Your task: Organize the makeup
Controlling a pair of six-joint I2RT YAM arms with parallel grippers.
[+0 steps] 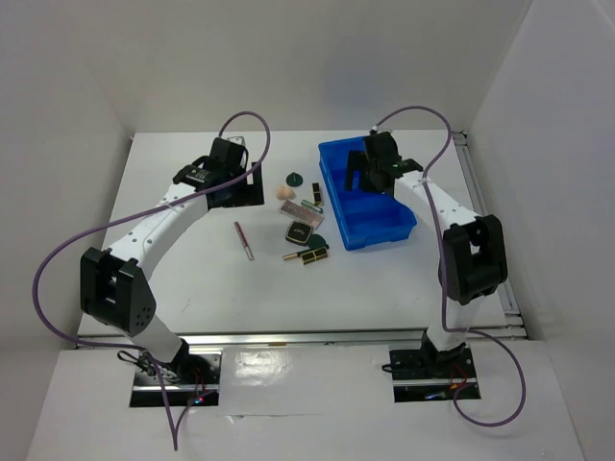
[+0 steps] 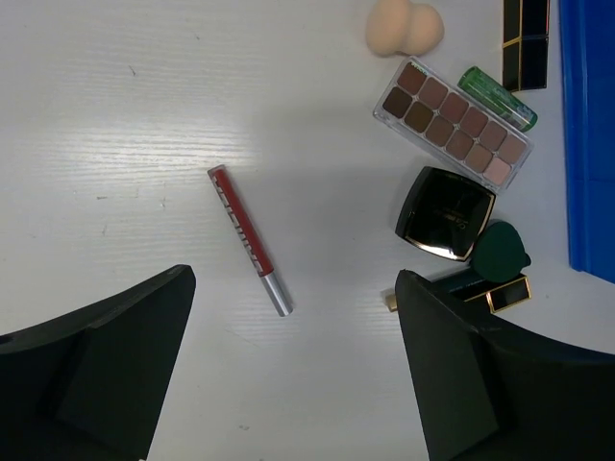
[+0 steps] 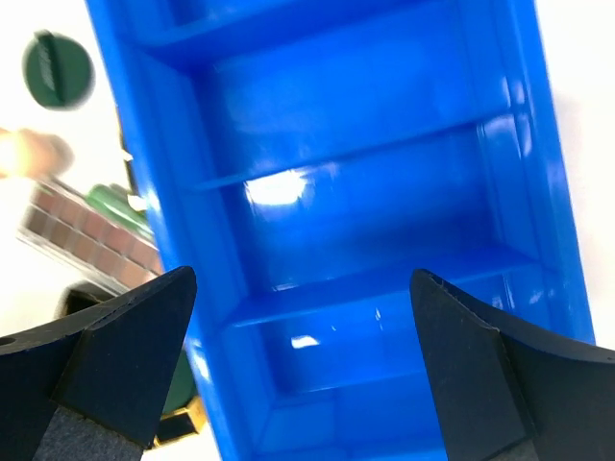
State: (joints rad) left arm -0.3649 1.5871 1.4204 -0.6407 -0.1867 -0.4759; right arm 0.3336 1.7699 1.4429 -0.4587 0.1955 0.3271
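Observation:
The slim red lip gloss tube should go into the tray (image 1: 370, 206) with its red end, so that end must stay free, and my left gripper next needs to hold the lip gloss tube by its body near the silver end (image 1: 246, 245).
The makeup lies in a cluster left of the blue tray (image 1: 370, 206). It holds a dark green round compact (image 1: 295, 179), a peach sponge (image 1: 284, 192), a brownish palette (image 1: 304, 206), a dark square compact (image 1: 299, 230) and black-and-gold lipstick tubes (image 1: 307, 255). The slim red lip gloss tube (image 1: 244, 240) lies apart to the left. My left gripper (image 2: 293, 375) is open and empty above the table near the lip gloss tube (image 2: 248, 240). Its camera sees the palette (image 2: 453, 124), square compact (image 2: 445, 213) and sponge (image 2: 404, 26). My right gripper (image 3: 303, 365) is open and empty over the tray's compartments (image 3: 365, 192).
A slim green tube (image 2: 497, 98) lies beside the palette. A second dark green compact (image 2: 501, 253) rests on a lipstick tube (image 2: 504, 293). White walls enclose the table on three sides. A rail (image 1: 485, 221) runs along the right edge.

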